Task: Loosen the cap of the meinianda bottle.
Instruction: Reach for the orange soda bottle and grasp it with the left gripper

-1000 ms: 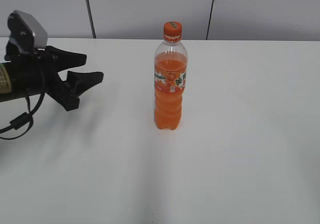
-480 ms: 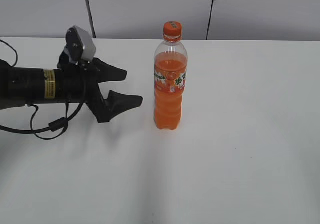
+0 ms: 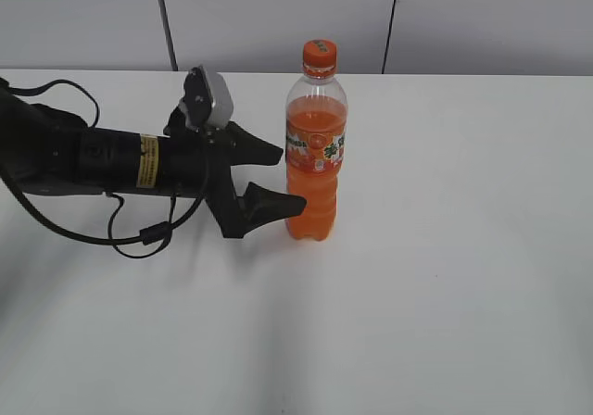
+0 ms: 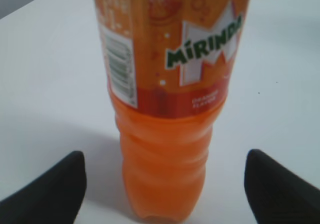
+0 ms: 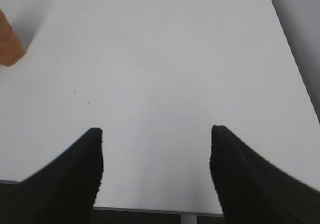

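Observation:
Next, my left gripper grabs the meinianda bottle by its lower body [image 3: 311, 207] [image 4: 164, 159], to hold the bottle steady while the bottle's cap is loosened.
The meinianda bottle [image 3: 315, 165] stands upright on the white table, full of orange soda, with its orange cap [image 3: 320, 56] on top. My left gripper [image 3: 289, 176] is open and reaches in from the left, its fingertips just beside the bottle's lower body. In the left wrist view the bottle [image 4: 167, 109] fills the middle, between and just ahead of the two black fingers of the left gripper [image 4: 165, 176]; the cap is out of that view. My right gripper [image 5: 156, 134] is open and empty over bare table; the bottle's base [image 5: 9, 41] shows at that view's far left.
The white table [image 3: 445, 276] runs to a grey panelled wall [image 3: 278, 17] behind. A black cable [image 3: 139, 234] loops under the left arm. The table's near edge [image 5: 160, 211] shows below the right gripper's fingers.
My left arm has moved right across the table, from the far left edge to the bottle's side. The bottle has not moved.

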Action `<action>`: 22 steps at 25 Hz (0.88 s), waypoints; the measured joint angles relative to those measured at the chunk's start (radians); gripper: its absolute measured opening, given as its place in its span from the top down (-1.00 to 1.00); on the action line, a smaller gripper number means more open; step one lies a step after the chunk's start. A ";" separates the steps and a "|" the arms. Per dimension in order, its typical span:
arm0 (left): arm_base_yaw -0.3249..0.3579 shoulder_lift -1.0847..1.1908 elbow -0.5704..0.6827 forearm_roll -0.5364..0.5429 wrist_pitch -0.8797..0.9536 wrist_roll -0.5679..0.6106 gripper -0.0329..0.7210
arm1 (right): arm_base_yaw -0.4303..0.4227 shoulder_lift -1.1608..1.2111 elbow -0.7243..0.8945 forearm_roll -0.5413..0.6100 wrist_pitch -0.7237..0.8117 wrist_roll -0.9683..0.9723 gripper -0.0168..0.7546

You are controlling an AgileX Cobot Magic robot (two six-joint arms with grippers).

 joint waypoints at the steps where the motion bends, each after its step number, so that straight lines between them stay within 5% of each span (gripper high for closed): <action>1: -0.004 0.001 -0.011 0.007 0.000 -0.013 -0.64 | 0.000 0.000 0.000 0.000 0.000 0.000 -0.35; 22: -0.091 0.068 -0.140 0.036 0.074 -0.118 -0.64 | 0.000 0.000 0.000 0.000 0.000 0.000 -0.35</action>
